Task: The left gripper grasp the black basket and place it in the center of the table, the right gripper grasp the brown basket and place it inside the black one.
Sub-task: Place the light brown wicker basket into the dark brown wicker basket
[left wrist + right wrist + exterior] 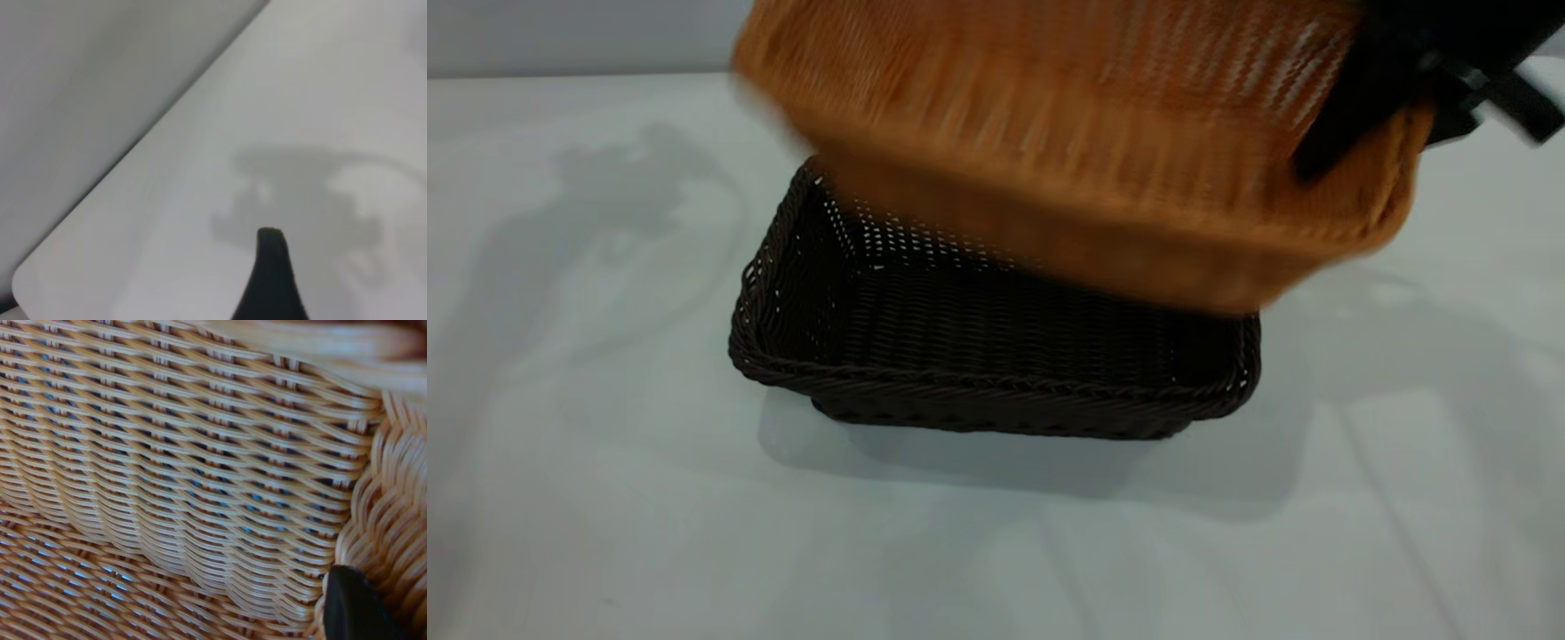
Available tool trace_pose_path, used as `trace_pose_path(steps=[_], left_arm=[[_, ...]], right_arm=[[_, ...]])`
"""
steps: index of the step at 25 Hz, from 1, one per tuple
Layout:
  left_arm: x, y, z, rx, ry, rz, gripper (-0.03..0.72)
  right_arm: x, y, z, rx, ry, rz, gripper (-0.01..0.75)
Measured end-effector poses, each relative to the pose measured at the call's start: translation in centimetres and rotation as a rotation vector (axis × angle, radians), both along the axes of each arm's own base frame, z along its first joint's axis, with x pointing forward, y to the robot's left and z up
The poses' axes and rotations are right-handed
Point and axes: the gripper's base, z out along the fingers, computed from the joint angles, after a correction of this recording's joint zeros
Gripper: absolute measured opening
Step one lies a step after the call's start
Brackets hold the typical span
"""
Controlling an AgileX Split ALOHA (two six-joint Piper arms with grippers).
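Observation:
The brown basket hangs tilted above the black basket's rim in the exterior view, so my right gripper keeps hold of the brown basket until it is lowered inside.
The black basket (996,384) stands empty on the white table (605,498), near the middle. The brown basket (1067,142) hangs tilted in the air above the black one's far and right side, blurred by motion, clear of it. My right gripper (1347,116) is shut on the brown basket's right wall and rim. In the right wrist view one black finger (353,607) presses against the woven rim (393,520). My left gripper is out of the exterior view. Its wrist view shows one black finger (270,267) over bare table (320,100), holding nothing.
The left wrist view shows the table's edge and a rounded corner (27,280), with the arm's shadow on the top. Shadows of both arms lie on the table on either side of the black basket.

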Motion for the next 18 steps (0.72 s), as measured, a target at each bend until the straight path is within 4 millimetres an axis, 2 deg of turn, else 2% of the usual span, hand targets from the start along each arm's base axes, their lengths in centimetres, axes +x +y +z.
trace_pose_path(steps=[5, 9, 15, 18], left_arm=[[-0.2, 0.0, 0.8, -0.013, -0.015, 0.009, 0.517], [-0.2, -0.4, 0.9, -0.065, -0.017, 0.012, 0.517], [-0.2, -0.5, 0.9, -0.080, -0.016, 0.013, 0.517], [-0.2, -0.5, 0.9, -0.080, -0.016, 0.013, 0.517]], right_arm=[[1.7, 3.8, -2.1, -0.086, 0.055, 0.138, 0.082], [2.8, 5.9, -2.7, -0.091, 0.049, 0.172, 0.082], [3.2, 5.9, -4.9, -0.108, 0.087, 0.171, 0.082], [3.3, 5.8, -5.3, -0.133, 0.091, 0.162, 0.086]])
